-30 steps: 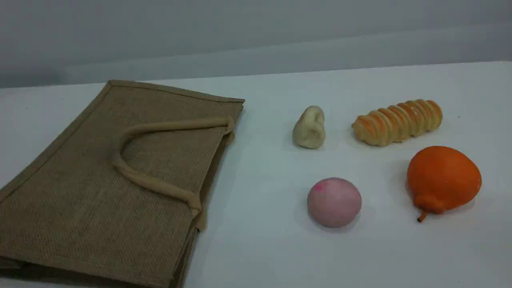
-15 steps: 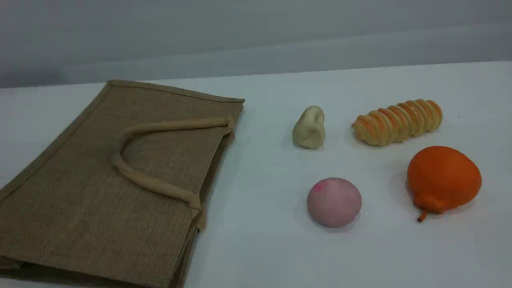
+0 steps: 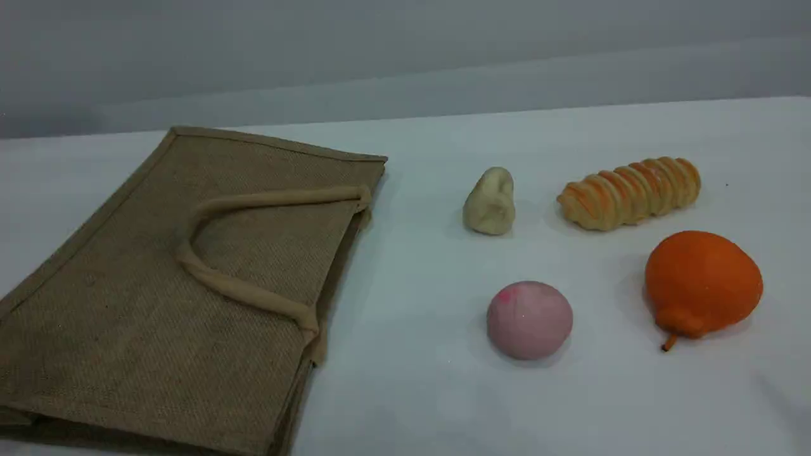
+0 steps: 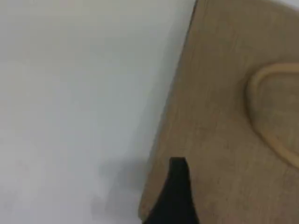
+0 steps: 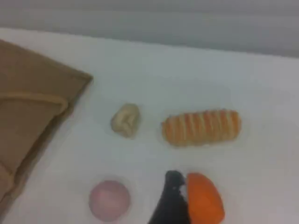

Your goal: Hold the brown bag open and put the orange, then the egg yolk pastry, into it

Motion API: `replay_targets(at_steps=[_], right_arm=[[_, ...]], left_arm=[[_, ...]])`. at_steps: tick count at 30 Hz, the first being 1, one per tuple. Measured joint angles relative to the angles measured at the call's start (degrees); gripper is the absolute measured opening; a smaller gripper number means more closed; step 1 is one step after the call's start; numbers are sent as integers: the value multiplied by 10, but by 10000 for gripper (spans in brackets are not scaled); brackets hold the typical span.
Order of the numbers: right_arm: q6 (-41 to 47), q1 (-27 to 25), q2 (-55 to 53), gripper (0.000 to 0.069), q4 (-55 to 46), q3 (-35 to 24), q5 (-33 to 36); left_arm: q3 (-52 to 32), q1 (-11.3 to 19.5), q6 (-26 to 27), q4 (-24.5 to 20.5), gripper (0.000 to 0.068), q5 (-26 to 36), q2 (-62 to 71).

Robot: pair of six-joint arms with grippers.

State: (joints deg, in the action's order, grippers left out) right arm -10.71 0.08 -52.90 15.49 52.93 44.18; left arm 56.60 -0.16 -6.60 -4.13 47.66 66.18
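Note:
Next, my left gripper pinches the brown bag [image 3: 158, 304] by the raised beige handle [image 3: 187, 243] looped on top to hold it open, since the bag lies flat and closed.
The brown bag [image 3: 158, 304] lies flat and closed on the left of the white table, its upper handle [image 3: 247, 292] looped on top. At the right front sits the orange [image 3: 703, 282], stem toward the camera. The egg yolk pastry [image 3: 489, 202] rests mid-table, further back. Neither arm shows in the scene view. In the left wrist view one dark fingertip [image 4: 176, 186] hangs over the brown bag [image 4: 224, 116] near its edge. In the right wrist view a dark fingertip [image 5: 172, 198] hovers just left of the orange [image 5: 205, 201], with the egg yolk pastry [image 5: 125, 120] beyond. Nothing is held; both grippers stand open.
A pink ball [image 3: 529, 320] sits in front of the pastry, between the bag and the orange. A long orange-striped bread roll [image 3: 630, 192] lies behind the orange. A grey wall runs along the table's far edge [image 3: 570, 106].

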Motion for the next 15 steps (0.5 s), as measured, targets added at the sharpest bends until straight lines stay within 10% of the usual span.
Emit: replay_targets(at_steps=[15], right_arm=[[1, 0, -129, 565, 0, 36, -4]], left_arm=[[78, 0, 0, 18, 583, -51, 213]])
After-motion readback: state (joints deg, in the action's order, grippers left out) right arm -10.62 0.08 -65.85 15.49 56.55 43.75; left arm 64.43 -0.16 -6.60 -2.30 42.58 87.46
